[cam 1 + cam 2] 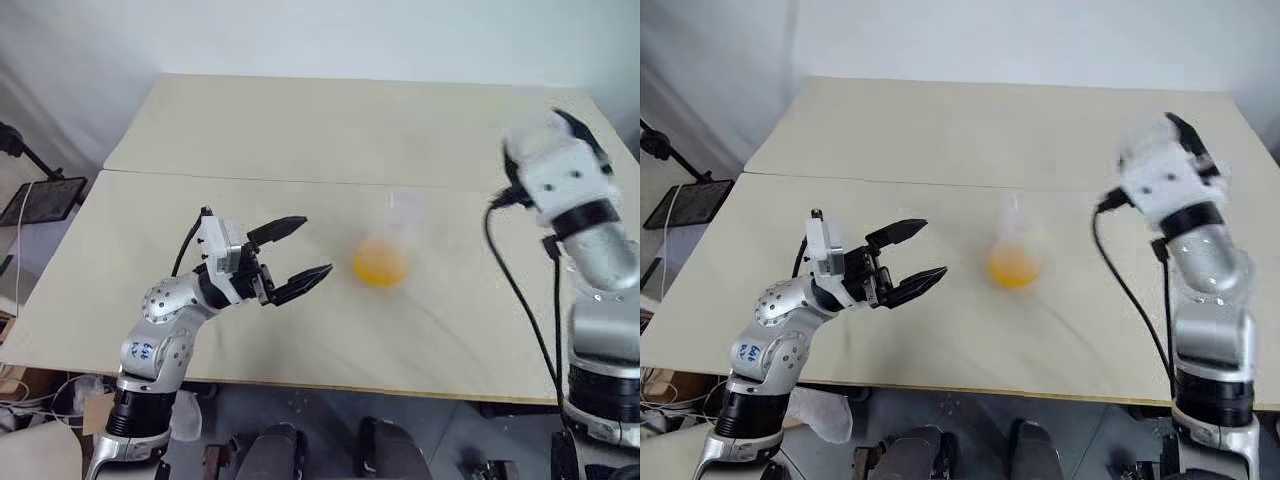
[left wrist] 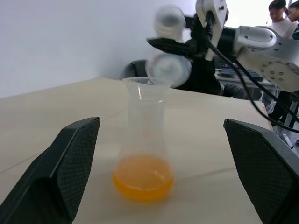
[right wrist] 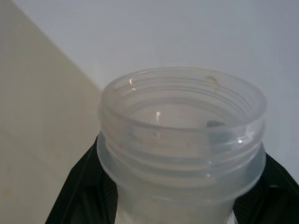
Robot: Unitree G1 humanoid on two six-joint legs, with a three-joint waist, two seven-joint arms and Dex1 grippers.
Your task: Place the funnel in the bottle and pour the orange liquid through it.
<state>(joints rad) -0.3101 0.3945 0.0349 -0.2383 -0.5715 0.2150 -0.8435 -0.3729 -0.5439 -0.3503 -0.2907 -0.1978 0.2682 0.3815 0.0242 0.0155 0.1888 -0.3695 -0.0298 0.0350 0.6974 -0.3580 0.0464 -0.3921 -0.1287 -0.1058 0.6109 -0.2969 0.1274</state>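
In the right wrist view the jar hangs tilted, high above the pale table, so it's too early for my right gripper to let go of the clear jar (image 3: 182, 126). I should lower it about 6 cm first, then open my right gripper.
The bottle (image 2: 144, 121), a clear flask, stands upright mid-table with the orange liquid (image 2: 142, 179) pooled in its wide base. Its mouth flares into a clear rim (image 2: 144, 83); I cannot tell whether that is the funnel. My left gripper (image 1: 312, 248) is open, level with the bottle and a short way to its left, with the bottle between its fingers' line of sight but untouched. My right gripper (image 3: 180, 200) is raised off to the right of the bottle, shut on a clear jar (image 3: 182, 126) with a threaded open mouth that looks empty.
The pale table (image 1: 300, 130) has a seam across its middle and a near edge (image 1: 300, 380) just below my left arm. A black stand (image 1: 40, 195) sits off the left side. People (image 2: 280, 14) are in the background beyond the table.
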